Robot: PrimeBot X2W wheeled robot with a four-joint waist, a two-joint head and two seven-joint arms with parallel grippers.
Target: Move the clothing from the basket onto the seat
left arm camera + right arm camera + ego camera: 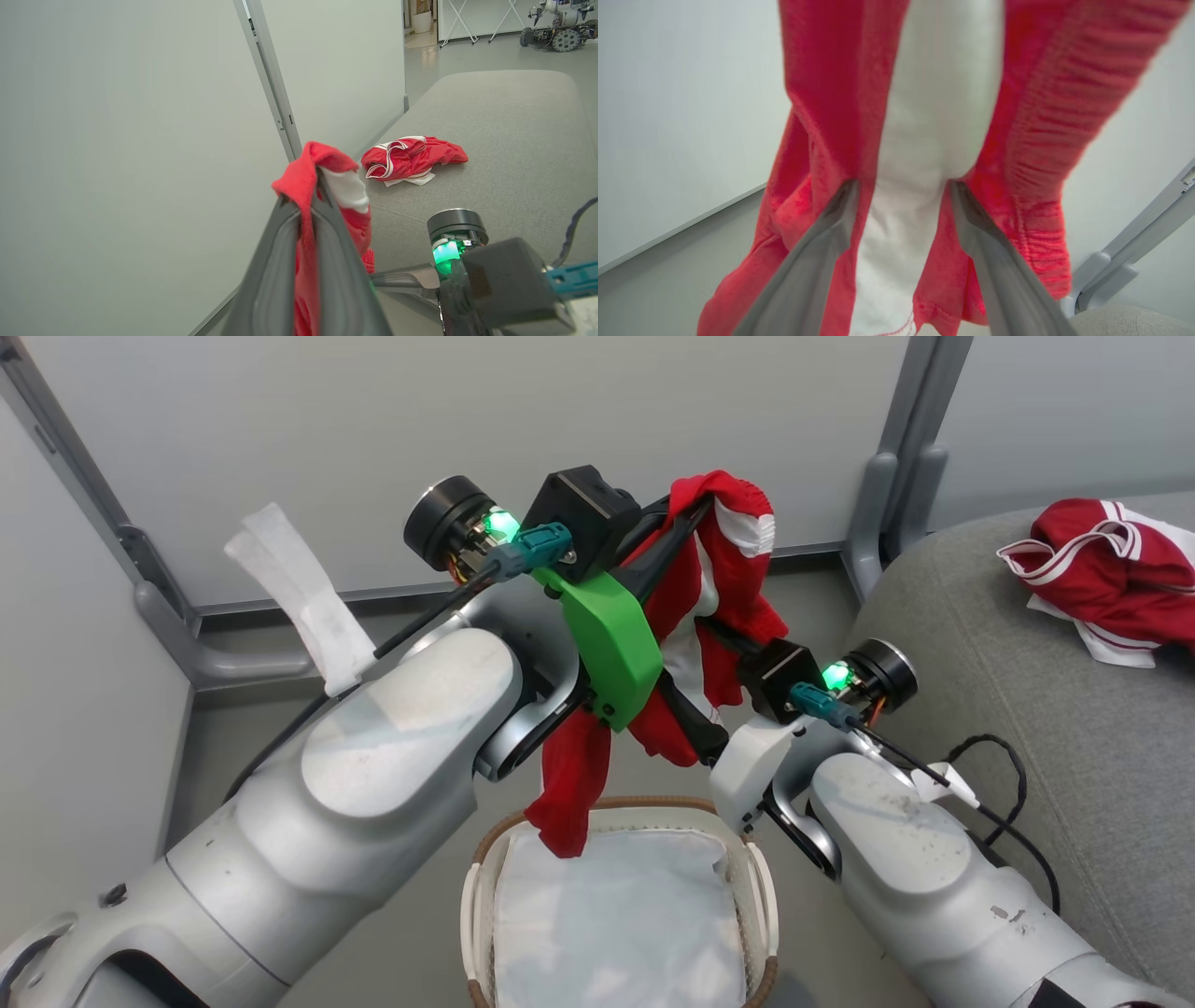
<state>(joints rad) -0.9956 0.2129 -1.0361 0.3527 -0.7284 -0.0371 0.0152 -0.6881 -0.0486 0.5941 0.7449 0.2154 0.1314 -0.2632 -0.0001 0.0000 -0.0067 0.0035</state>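
Note:
I need to carry the red garment over to the grey seat, so next I should take hold of it by its white panel with my right gripper.
One red garment with a white panel hangs above the basket, its lower end trailing to the white liner sheet. My left gripper is shut on the garment's top edge; in the left wrist view the red cloth drapes over the closed fingertips. My right gripper is open. Its spread fingers press into the hanging garment, with the white panel between them. The other red garment lies crumpled on the grey seat.
Pale partition walls with grey posts and a floor foot close off the back. A black cable lies against the sofa edge beside my right arm. Another robot stands far off beyond the sofa.

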